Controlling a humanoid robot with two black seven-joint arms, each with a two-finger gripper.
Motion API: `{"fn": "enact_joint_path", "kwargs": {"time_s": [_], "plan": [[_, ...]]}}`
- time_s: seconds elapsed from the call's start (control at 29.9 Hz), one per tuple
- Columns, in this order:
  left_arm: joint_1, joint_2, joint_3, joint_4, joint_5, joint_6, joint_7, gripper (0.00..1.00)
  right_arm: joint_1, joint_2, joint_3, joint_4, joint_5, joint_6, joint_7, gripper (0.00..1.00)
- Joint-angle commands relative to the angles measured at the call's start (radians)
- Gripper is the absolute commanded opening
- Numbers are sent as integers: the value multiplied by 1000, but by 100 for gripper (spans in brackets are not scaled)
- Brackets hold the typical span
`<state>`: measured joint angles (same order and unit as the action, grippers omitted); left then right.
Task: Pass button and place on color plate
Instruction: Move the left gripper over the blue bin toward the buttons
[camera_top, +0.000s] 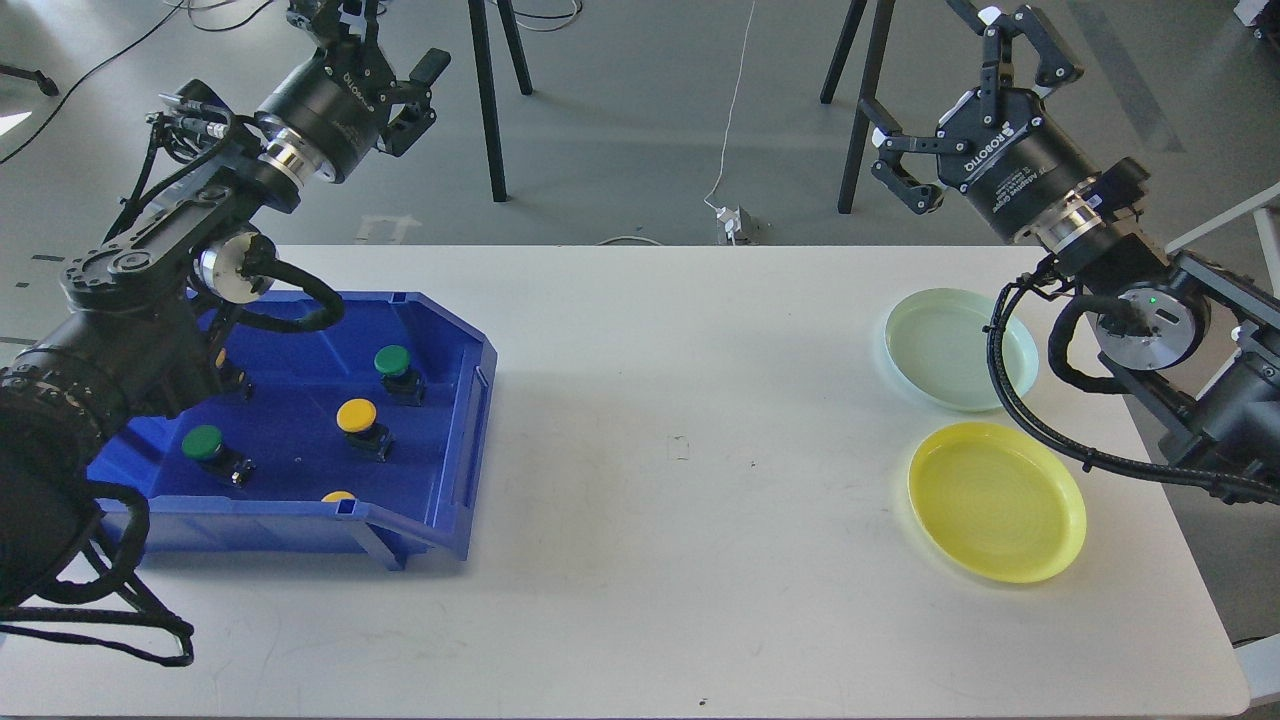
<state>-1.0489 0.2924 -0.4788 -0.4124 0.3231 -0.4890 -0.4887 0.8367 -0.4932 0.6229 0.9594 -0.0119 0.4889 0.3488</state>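
The left gripper grips the yellow button by its cap (356, 415) next, to pass it on toward the yellow plate (995, 500).
Several buttons lie in a blue bin (455, 440) on the left of the table: a green button (392, 362), a yellow button (357, 416), another green one (203, 441), and a yellow one (338, 496) half hidden by the bin's front wall. My left arm covers the bin's back left corner. A pale green plate (950, 348) and a yellow plate (995, 500) sit at the right, both bare. My left gripper (385, 40) is raised above and behind the bin, open and holding nothing. Over the table's far right edge my right gripper (950, 90) is also open and holds nothing.
The white table (680, 450) spans the view, with its wide middle between bin and plates. Black stand legs (487, 100) and a white cable with a plug (735, 222) are on the floor behind the table. My right arm's cable (1040, 430) hangs over the plates' right side.
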Motion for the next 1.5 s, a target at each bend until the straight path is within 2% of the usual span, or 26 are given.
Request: {"fn": "enact_joint_path", "kwargs": {"time_s": [0.0, 0.23, 0.37, 0.5, 0.6, 0.84, 0.97, 1.04, 1.17, 1.27, 1.47], "plan": [[3, 13, 0, 4, -10, 0, 0, 100, -13, -2, 6, 2, 1, 0, 2, 99], [-16, 67, -21, 14, -56, 0, 0, 100, -44, 1, 67, -2, 1, 0, 2, 99], [-2, 60, -168, -25, -197, 0, 0, 100, -42, -1, 80, -2, 1, 0, 4, 99], [69, 65, -343, -167, -302, 0, 0, 100, -45, -4, 84, -2, 4, 0, 4, 99], [75, 117, -342, -310, -300, 0, 0, 100, -48, -4, 90, -2, 6, 0, 4, 99], [58, 375, -97, -692, -90, 0, 0, 100, -50, -1, 100, -2, 4, 0, 4, 99], [52, 508, -60, -847, 259, 0, 0, 99, -62, -5, 100, -2, 6, 0, 4, 99], [50, 601, 3, -903, 469, 0, 0, 99, -74, -7, 106, -2, 4, 0, 4, 99], [-15, 709, 181, -974, 837, 0, 0, 99, -97, -15, 106, -2, 4, 0, 4, 99], [-60, 781, 305, -982, 1011, 0, 0, 99, -113, -15, 106, -2, 4, 0, 4, 99], [-57, 812, 411, -942, 1267, 0, 0, 98, -125, -15, 107, -2, 6, 0, 4, 99]]}}
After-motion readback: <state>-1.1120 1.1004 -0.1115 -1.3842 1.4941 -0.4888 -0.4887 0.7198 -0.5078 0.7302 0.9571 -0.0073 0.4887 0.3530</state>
